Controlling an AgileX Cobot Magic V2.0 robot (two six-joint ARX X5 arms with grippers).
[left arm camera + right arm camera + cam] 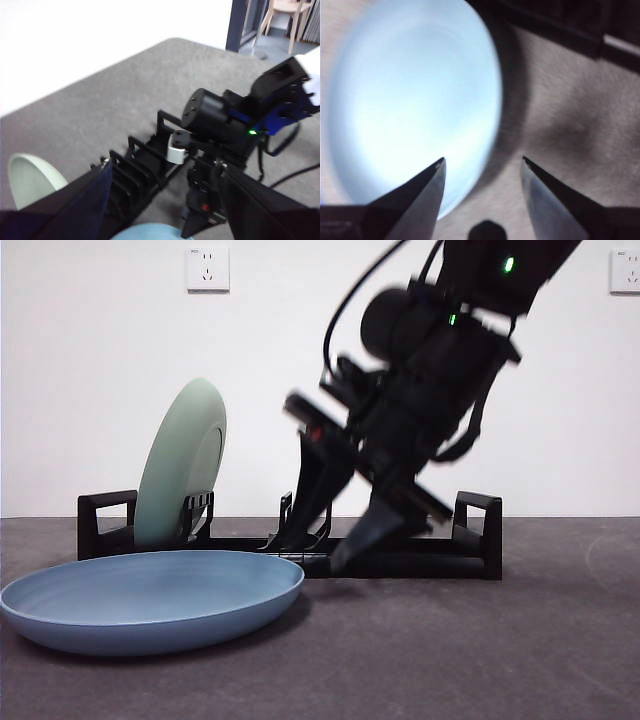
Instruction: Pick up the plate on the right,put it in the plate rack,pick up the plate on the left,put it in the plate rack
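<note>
My right gripper will take hold of the blue plate (150,600) next by its thin raised rim (299,572), because the blue plate is far wider than my fingers can spread.
A pale green plate (180,465) (30,180) stands on edge between the prongs at the left end of the black plate rack (470,540) (145,165). In front of the rack a blue plate (150,600) (410,100) (150,232) lies flat on the grey table. My right gripper (315,550) (482,160) (195,225) reaches down from the upper right, open, with its jaws just off the blue plate's right rim and nothing between them. My left gripper (164,170) hovers high above the rack, open and empty, and does not show in the front view.
The right half of the rack holds only bare prongs. A white wall with two sockets (207,268) stands behind the table. Beyond the table's far rounded corner (175,40) are a dark post and a wooden chair (287,15).
</note>
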